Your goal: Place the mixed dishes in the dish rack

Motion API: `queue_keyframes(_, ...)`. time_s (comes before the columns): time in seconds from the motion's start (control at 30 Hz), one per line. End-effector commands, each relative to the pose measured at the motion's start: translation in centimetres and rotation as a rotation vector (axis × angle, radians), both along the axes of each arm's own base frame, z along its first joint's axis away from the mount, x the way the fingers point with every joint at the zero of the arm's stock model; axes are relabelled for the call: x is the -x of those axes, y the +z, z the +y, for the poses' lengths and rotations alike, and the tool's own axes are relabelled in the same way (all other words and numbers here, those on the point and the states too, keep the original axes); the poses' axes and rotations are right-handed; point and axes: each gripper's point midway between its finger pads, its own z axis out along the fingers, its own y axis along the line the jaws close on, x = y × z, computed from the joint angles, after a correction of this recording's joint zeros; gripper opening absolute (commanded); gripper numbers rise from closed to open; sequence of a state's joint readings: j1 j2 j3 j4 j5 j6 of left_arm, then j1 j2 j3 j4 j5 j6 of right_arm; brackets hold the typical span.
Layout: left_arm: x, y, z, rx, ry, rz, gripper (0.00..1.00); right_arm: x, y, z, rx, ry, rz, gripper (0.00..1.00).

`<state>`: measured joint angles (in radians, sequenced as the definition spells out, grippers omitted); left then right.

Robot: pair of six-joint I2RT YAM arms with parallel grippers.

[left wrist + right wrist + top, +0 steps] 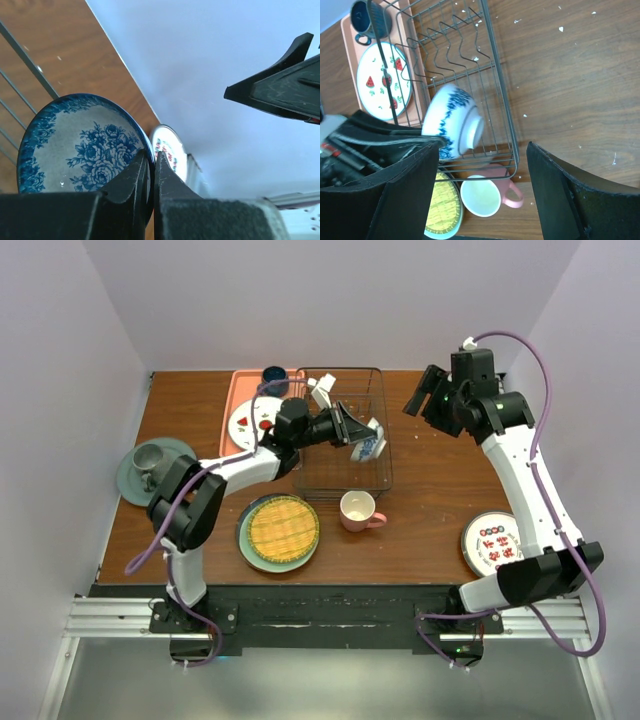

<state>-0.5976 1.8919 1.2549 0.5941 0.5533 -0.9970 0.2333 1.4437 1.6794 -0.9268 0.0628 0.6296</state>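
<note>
The bowl's foot is close to the rack's side bar and opening now would bring the bowl (368,446) down against it, so my left gripper should keep holding the tilted bowl and first lower it about 9 cm and move it about 5 cm outward, then let go.
My left gripper (352,430) is shut on the rim of the small blue-and-white patterned bowl (368,446) and holds it tilted on its side over the right part of the dark wire dish rack (330,475). In the left wrist view the jaws (152,159) pinch the bowl's rim (80,145). The right wrist view shows the bowl (452,122) inside the rack (500,85). My right gripper (425,397) is open and empty, raised to the right of the rack. The pink mug (358,510) stands in front of the rack.
A yellow woven plate (283,528) lies on a teal plate at front centre. A teal-grey plate with a grey cup (150,470) is at the left. A pink tray (238,390) holds a watermelon plate (252,422) and a dark cup (273,374). A red-marked white plate (492,543) lies front right.
</note>
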Motion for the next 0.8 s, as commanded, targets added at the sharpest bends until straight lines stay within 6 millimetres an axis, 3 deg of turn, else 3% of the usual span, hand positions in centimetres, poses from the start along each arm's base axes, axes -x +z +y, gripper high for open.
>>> queue_keyframes(0.0, 1.6, 5.2, -0.5, 0.218, -0.091, -0.018, 0.0, 0.4, 1.4, -0.7, -0.006, -0.026, -0.057, 0.75)
queue_keyframes(0.17, 0.0, 2.9, -0.6, 0.204, -0.021, 0.075, 0.0, 0.5, 0.9, -0.8, -0.009, -0.024, -0.051, 0.75)
queue_keyframes(0.47, -3.4, 0.5, -0.3, 0.17, 0.156, 0.214, 0.0, 0.6, -0.6, -0.7, -0.007, -0.017, -0.018, 0.75)
queue_keyframes(0.77, -5.6, -3.8, -0.2, 0.075, 0.258, 0.314, 0.0, 0.3, -1.4, -0.8, 0.001, -0.014, -0.004, 0.75)
